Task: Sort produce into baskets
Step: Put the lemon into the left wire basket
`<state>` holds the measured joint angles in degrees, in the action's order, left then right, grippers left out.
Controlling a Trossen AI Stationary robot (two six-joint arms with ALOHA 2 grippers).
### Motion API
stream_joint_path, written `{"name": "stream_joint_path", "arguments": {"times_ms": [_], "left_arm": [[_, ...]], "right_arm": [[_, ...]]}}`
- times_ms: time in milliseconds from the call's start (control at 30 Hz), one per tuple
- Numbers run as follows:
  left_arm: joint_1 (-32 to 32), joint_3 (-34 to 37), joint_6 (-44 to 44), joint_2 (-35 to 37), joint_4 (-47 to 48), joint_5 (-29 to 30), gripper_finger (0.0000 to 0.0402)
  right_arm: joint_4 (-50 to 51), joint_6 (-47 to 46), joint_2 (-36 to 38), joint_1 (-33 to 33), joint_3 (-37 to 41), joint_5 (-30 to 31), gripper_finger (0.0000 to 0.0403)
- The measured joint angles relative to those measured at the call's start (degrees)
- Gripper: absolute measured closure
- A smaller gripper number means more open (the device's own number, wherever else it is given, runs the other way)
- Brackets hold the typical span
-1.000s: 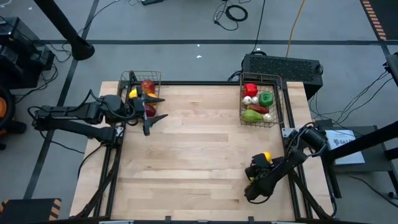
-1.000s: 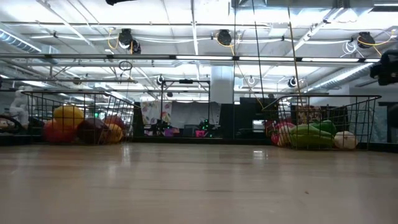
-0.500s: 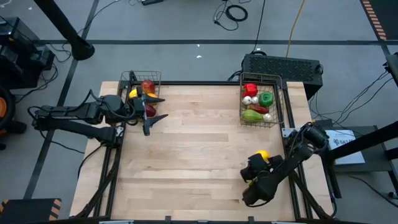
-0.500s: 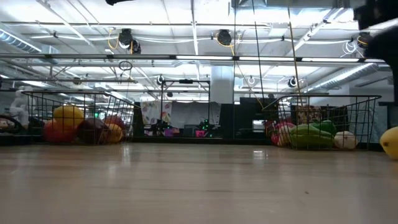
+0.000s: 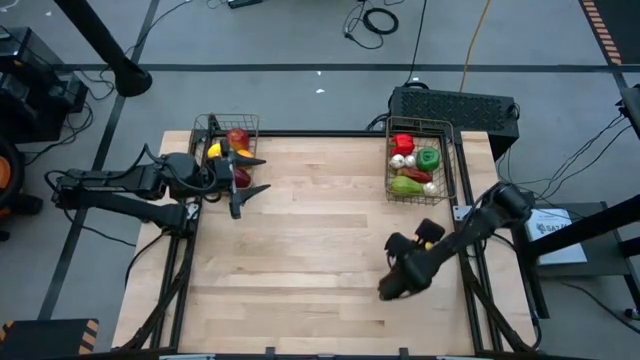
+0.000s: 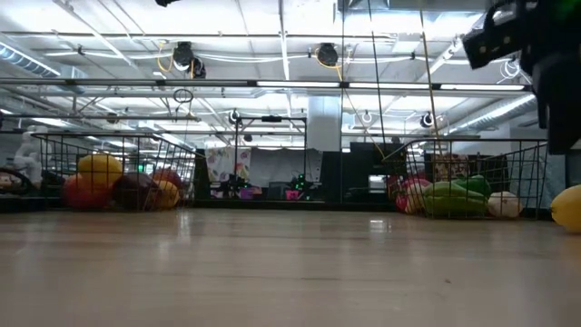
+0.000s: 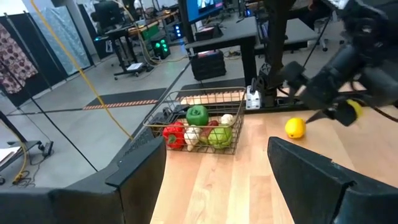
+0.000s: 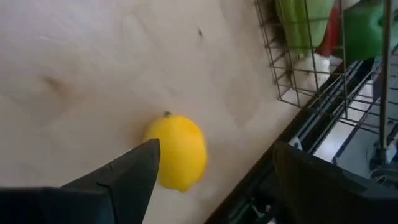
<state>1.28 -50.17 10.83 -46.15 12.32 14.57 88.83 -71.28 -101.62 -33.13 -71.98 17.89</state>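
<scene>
The right gripper grabs the lemon by its rounded middle (image 8: 177, 152) next, to pass the yellow lemon to the left gripper for the left wire basket.
One yellow lemon (image 8: 177, 152) lies loose on the wooden table near its right edge (image 5: 432, 233), and it also shows in the low view (image 6: 568, 207). My right gripper (image 8: 214, 149) hangs open above it, fingers slanting down, touching nothing (image 5: 410, 243). The right basket (image 5: 418, 165) at the far right holds peppers and garlic. The left basket (image 5: 225, 140) at the far left holds an apple, lemons and oranges. My left gripper (image 5: 254, 174) waits open in the air beside the left basket.
The table's black right-hand frame rail (image 8: 267, 180) runs close beside the lemon. The wide middle of the tabletop (image 5: 310, 240) lies between the two arms. Cables and a black box (image 5: 455, 105) sit on the floor behind the table.
My right gripper has risen and drawn toward the table's far edge while rolling about its own axis, staying open. The lemon, outside the low view a second ago, now lies at that view's right edge, a little farther toward the far edge.
</scene>
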Motion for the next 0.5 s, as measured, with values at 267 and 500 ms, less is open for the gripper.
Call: {"name": "stream_joint_path", "arguments": {"times_ms": [267,500], "left_arm": [[0.0,0.0,0.0,0.0,0.9,-1.0,0.0114],[0.0,0.0,0.0,0.0,1.3,-1.0,0.0114]], "right_arm": [[-14.2,4.6,11.3,4.8,15.2,-4.8,0.0099],[-24.7,4.1,18.3,2.5,23.6,-6.1,0.0099]]}}
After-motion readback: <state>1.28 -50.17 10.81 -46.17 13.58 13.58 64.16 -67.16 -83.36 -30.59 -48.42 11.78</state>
